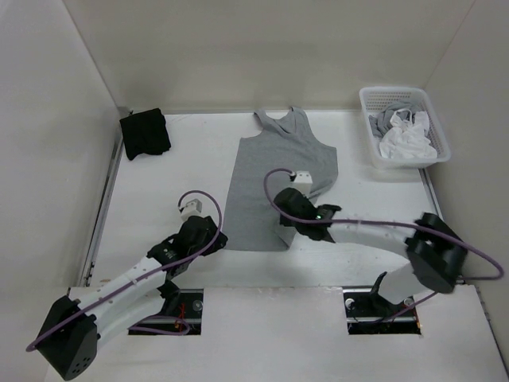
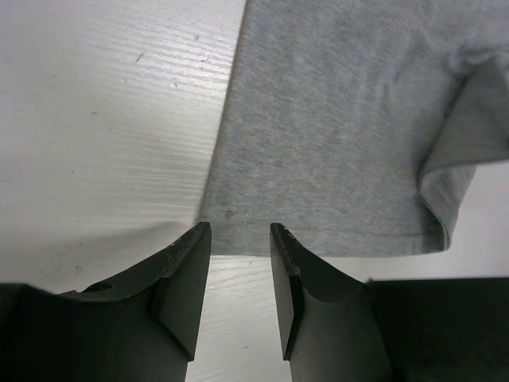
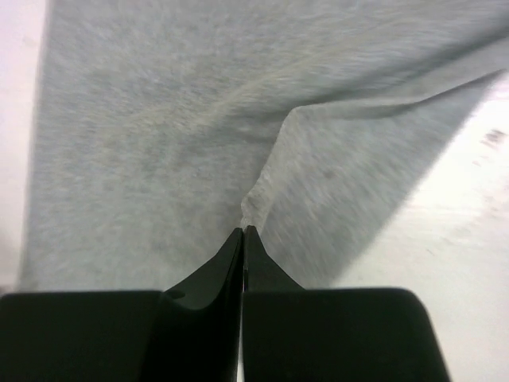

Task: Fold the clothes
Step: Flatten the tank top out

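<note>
My left gripper is to grab the tank top's hem corner [image 1: 227,247] [image 2: 228,243] next, so both grippers can spread the hem and fold it toward the neck.
The clothes, a grey sleeveless tank top [image 1: 274,171], lie flat on the white table [image 1: 175,183] with the neck toward the far wall. My right gripper [image 1: 286,219] sits over the lower right part of the top. In the right wrist view it [image 3: 244,231] is shut, and a ridge of grey fabric [image 3: 159,143] puckers up to its tips. My left gripper [image 1: 213,236] rests at the top's lower left corner. In the left wrist view it [image 2: 238,231] is open, with bare table between its fingers and the hem [image 2: 334,127] just ahead of the tips.
A folded black cloth [image 1: 145,133] lies at the far left of the table. A white basket [image 1: 395,90] with grey and white garments [image 1: 406,135] stands at the far right. Pale walls close in the table on three sides.
</note>
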### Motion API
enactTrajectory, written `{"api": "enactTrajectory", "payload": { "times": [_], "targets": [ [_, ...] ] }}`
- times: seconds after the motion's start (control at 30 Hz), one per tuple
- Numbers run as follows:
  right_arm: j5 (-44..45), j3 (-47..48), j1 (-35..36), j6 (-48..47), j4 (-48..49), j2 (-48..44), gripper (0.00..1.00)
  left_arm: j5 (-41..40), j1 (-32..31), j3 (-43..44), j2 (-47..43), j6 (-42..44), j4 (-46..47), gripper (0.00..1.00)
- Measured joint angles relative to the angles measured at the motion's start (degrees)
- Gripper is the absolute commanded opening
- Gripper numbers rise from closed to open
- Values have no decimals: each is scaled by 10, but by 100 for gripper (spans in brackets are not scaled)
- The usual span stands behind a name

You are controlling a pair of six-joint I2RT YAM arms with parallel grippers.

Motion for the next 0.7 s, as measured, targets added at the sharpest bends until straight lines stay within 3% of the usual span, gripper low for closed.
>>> {"api": "enactTrajectory", "payload": {
  "times": [0.3,0.7],
  "targets": [
    [19,-195,0,78,1,-378,0,-34,-26,20,83,-3,1,29],
    [51,-291,0,191,-134,-600,0,-75,-73,41,99,-28,-40,30]
  ]
}}
